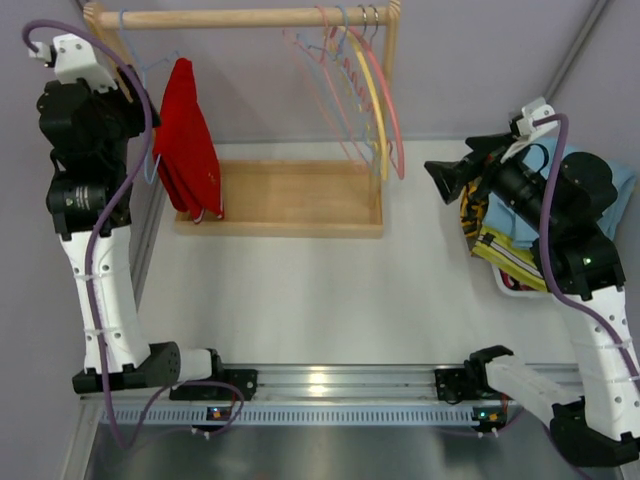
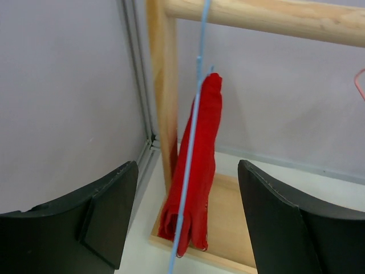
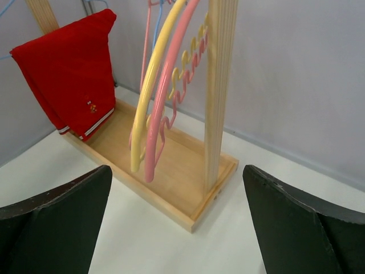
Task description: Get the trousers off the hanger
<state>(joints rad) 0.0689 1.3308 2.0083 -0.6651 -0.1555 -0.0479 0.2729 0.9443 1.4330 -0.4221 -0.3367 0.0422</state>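
Observation:
Next, my left gripper grabs the light blue hanger by its near wire beside the hook's neck, which leaves the hook and trousers free for removal.
The red trousers [image 1: 185, 140] hang folded over a light blue hanger [image 1: 150, 70] at the left end of the wooden rail [image 1: 250, 17]. They also show in the left wrist view [image 2: 202, 165] and the right wrist view [image 3: 68, 63]. My left gripper [image 2: 188, 171] is open just left of the rack's end; the blue hanger wire [image 2: 191, 148] and the trousers show between its fingers, farther off. My right gripper [image 1: 445, 178] is open and empty, right of the rack, facing it. Light blue cloth [image 1: 612, 185] and a yellow-green folded edge [image 1: 500, 248] lie in a pile under my right arm.
Empty pink, yellow and blue hangers [image 1: 365, 90] hang at the rail's right end, also in the right wrist view [image 3: 157, 97]. The rack stands in a wooden tray base [image 1: 290, 228]. A yellow-and-black patterned cloth [image 1: 470, 215] lies in the pile, in a white bin [image 1: 510, 283].

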